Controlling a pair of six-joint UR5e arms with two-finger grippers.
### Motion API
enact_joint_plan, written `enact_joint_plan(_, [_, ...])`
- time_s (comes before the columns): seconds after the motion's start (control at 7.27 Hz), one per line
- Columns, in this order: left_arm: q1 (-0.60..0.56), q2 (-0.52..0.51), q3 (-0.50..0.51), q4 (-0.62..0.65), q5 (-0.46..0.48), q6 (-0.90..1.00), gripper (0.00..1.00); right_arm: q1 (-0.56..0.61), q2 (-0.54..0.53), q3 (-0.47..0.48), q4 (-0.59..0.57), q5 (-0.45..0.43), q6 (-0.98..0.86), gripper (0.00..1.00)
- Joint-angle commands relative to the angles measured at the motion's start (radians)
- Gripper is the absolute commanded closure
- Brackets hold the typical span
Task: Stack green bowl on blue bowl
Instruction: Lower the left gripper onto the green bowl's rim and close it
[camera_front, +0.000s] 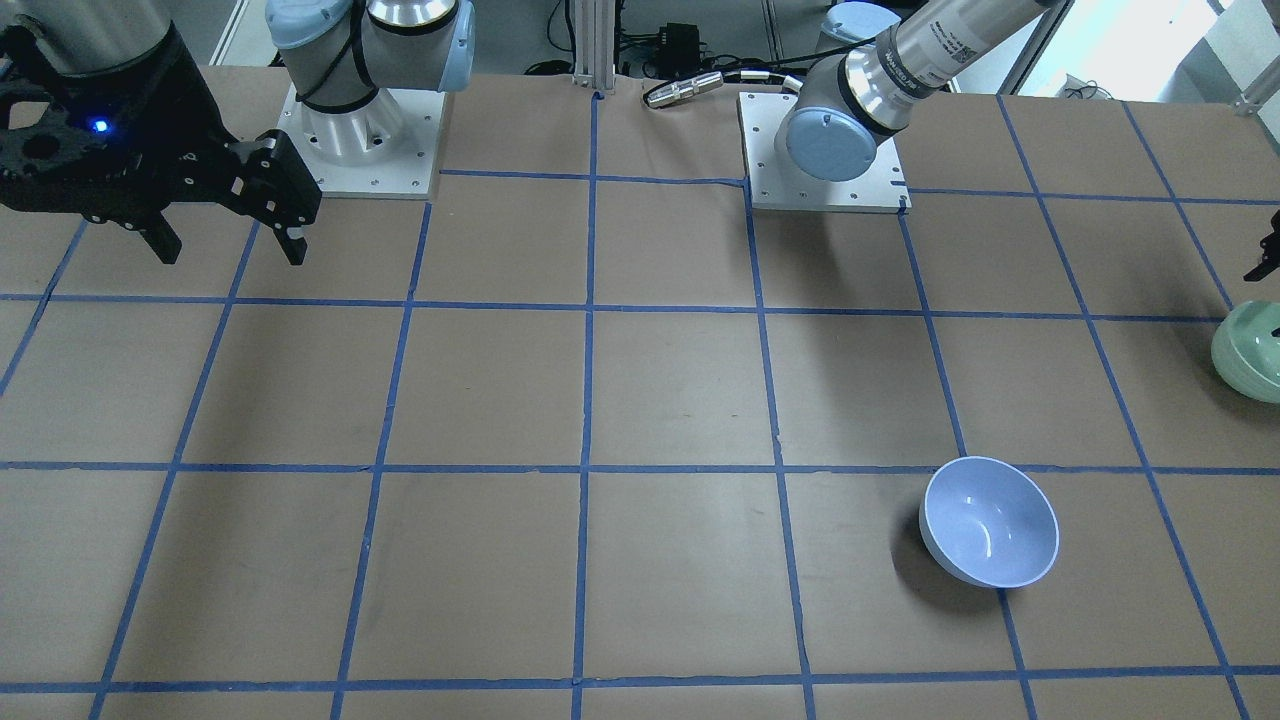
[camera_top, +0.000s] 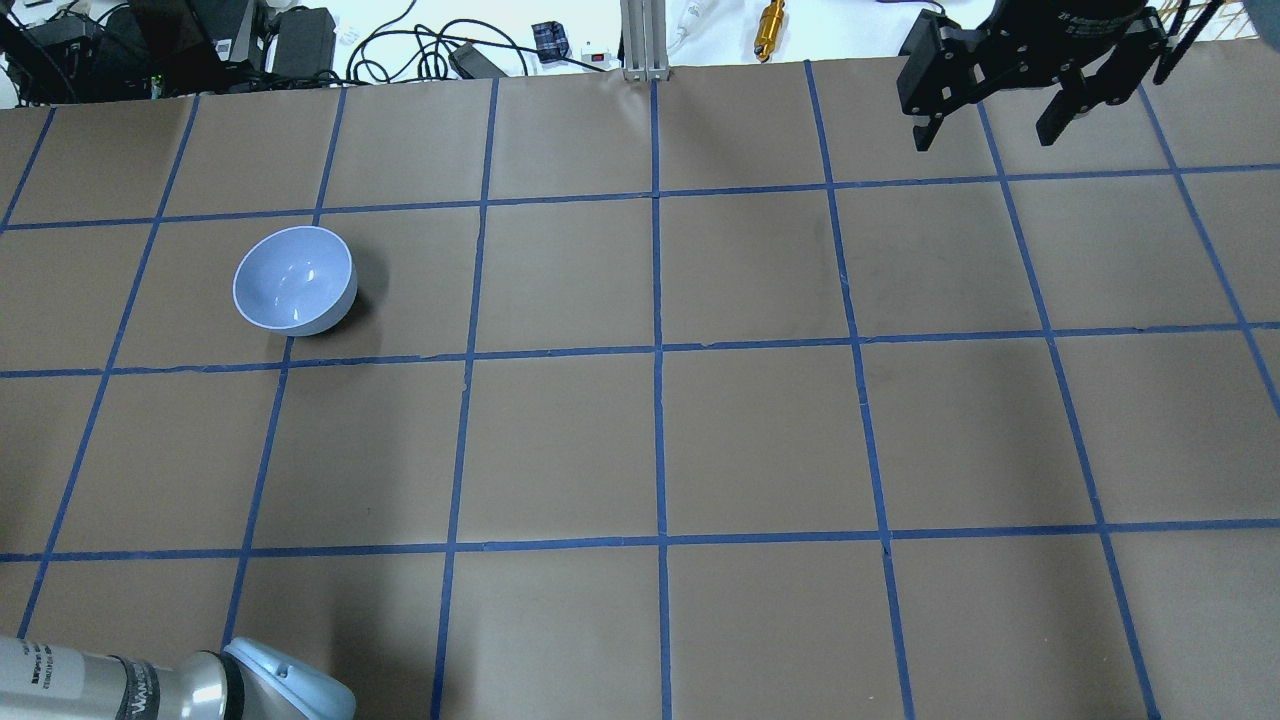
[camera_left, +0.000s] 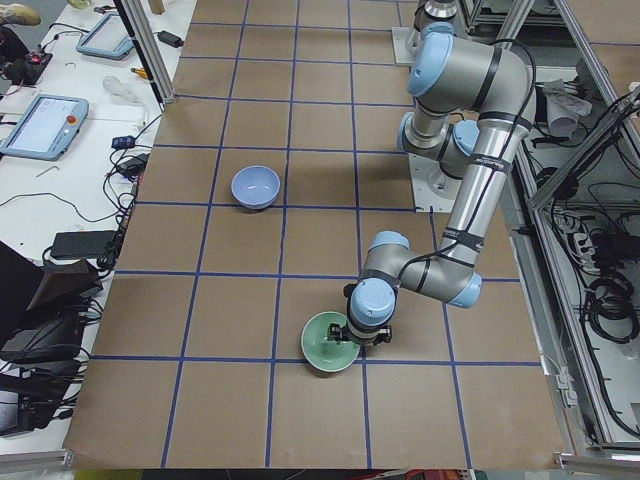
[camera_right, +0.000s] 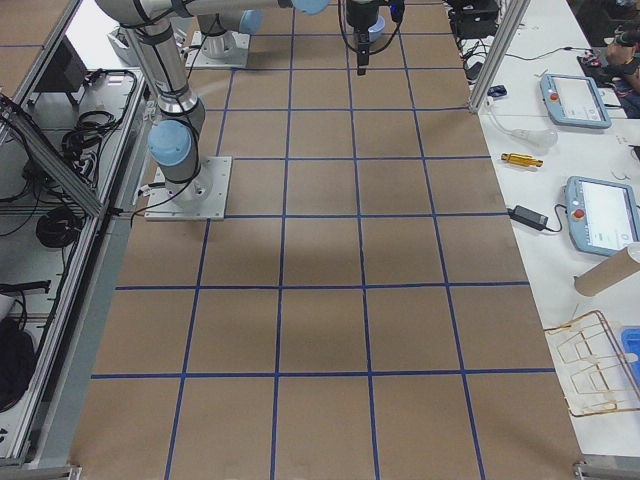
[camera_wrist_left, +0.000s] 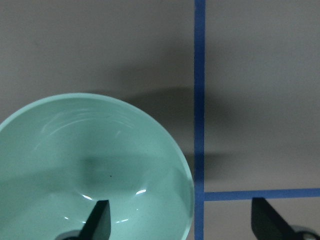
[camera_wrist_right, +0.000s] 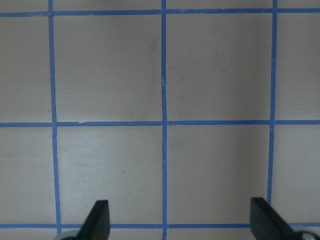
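My left gripper needs to grab the green bowl by its rim (camera_front: 1216, 341) next, so that the green bowl can be stacked on the blue bowl (camera_front: 990, 523).
The green bowl (camera_left: 330, 342) sits on the table near the robot's left end; it also shows in the front view (camera_front: 1248, 350) at the right edge. My left gripper (camera_wrist_left: 182, 222) is open right over its rim, with one finger (camera_wrist_left: 100, 220) inside the bowl and the other (camera_wrist_left: 265, 222) outside above the table. The blue bowl (camera_top: 294, 278) stands upright and empty further out on the left side (camera_front: 990, 522). My right gripper (camera_top: 985, 135) is open and empty, high over the far right of the table (camera_wrist_right: 182, 222).
The table is brown with a blue tape grid (camera_top: 657, 350). The two arm bases (camera_front: 365, 140) (camera_front: 825, 150) stand at the robot's edge. Cables and small devices (camera_top: 470, 55) lie beyond the far edge. Tablets (camera_right: 600, 215) lie on a side bench.
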Motion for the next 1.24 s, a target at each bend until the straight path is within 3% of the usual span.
enact_joint_plan(0.0, [0.002, -0.038, -0.005, 0.004, -0.009, 0.001, 0.00, 0.000, 0.000, 0.000, 0.000, 0.000, 0.000, 0.00])
enact_joint_plan(0.28, [0.001, -0.056, -0.004, 0.014, -0.011, 0.000, 0.03, 0.000, 0.000, 0.000, 0.000, 0.000, 0.001, 0.00])
enact_joint_plan(0.41, [0.001, -0.065, -0.010, 0.074, -0.012, 0.004, 0.16, 0.000, 0.000, 0.000, 0.000, 0.000, 0.002, 0.00])
enact_joint_plan(0.55, [0.001, -0.076, -0.021, 0.090, -0.011, 0.004, 0.17, 0.000, -0.001, 0.000, 0.000, 0.000, 0.002, 0.00])
enact_joint_plan(0.69, [0.001, -0.078, -0.021, 0.092, -0.011, 0.004, 0.29, 0.000, 0.000, 0.000, 0.000, 0.000, 0.002, 0.00])
enact_joint_plan(0.96, [0.001, -0.076, -0.021, 0.093, -0.009, 0.004, 0.94, 0.000, -0.002, 0.000, 0.000, 0.000, 0.002, 0.00])
enact_joint_plan(1.1, [0.001, -0.075, -0.021, 0.093, -0.009, 0.004, 1.00, 0.000, -0.002, 0.000, 0.000, 0.000, 0.002, 0.00])
